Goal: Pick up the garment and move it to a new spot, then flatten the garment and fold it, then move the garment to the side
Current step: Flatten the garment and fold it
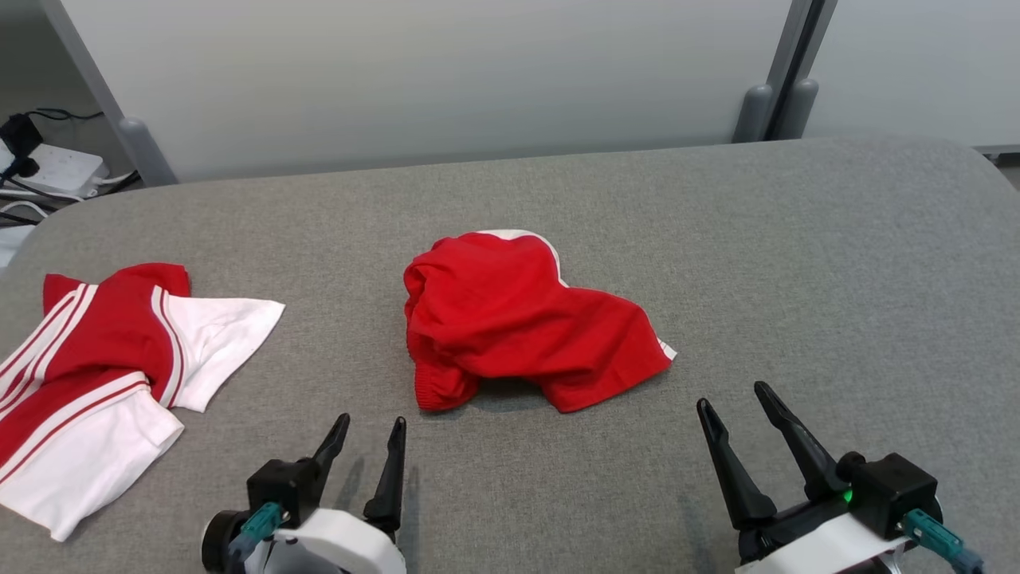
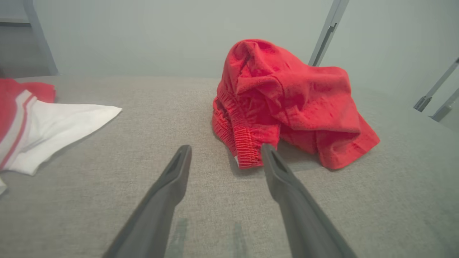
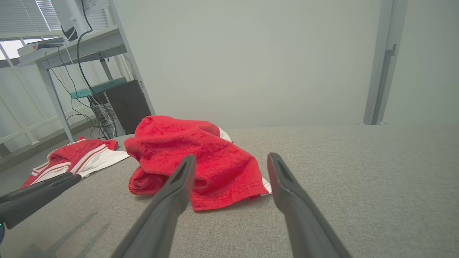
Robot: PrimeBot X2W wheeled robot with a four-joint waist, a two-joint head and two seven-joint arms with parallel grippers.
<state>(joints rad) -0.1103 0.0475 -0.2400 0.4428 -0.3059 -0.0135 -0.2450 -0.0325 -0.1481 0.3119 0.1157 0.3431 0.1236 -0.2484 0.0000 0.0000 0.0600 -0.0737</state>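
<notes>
My left gripper is going to pinch the red garment (image 1: 518, 319) next by its ribbed edge (image 1: 437, 391) to pick it up, as the garment is bunched in a heap and that edge stands out from the folds.
A crumpled red garment (image 1: 518, 319) with thin white trim lies bunched in the middle of the grey fabric surface (image 1: 797, 263). Its elastic waistband (image 2: 245, 148) points toward my left gripper (image 1: 370, 428), which hovers open just short of it, fingers empty. My right gripper (image 1: 733, 402) is open too, a little to the right of the garment's hem (image 3: 229, 200). In the left wrist view the garment (image 2: 287, 100) rises in a heap just beyond the left gripper (image 2: 226, 150). Between the spread fingers of the right gripper (image 3: 231, 159), the right wrist view shows the garment (image 3: 193, 150).
A second red-and-white striped garment (image 1: 103, 375) lies at the surface's left edge. A pale partition wall (image 1: 446, 72) with grey posts stands behind. A power strip and cables (image 1: 48, 167) sit on the floor at far left. A desk with equipment (image 3: 89, 71) is beyond.
</notes>
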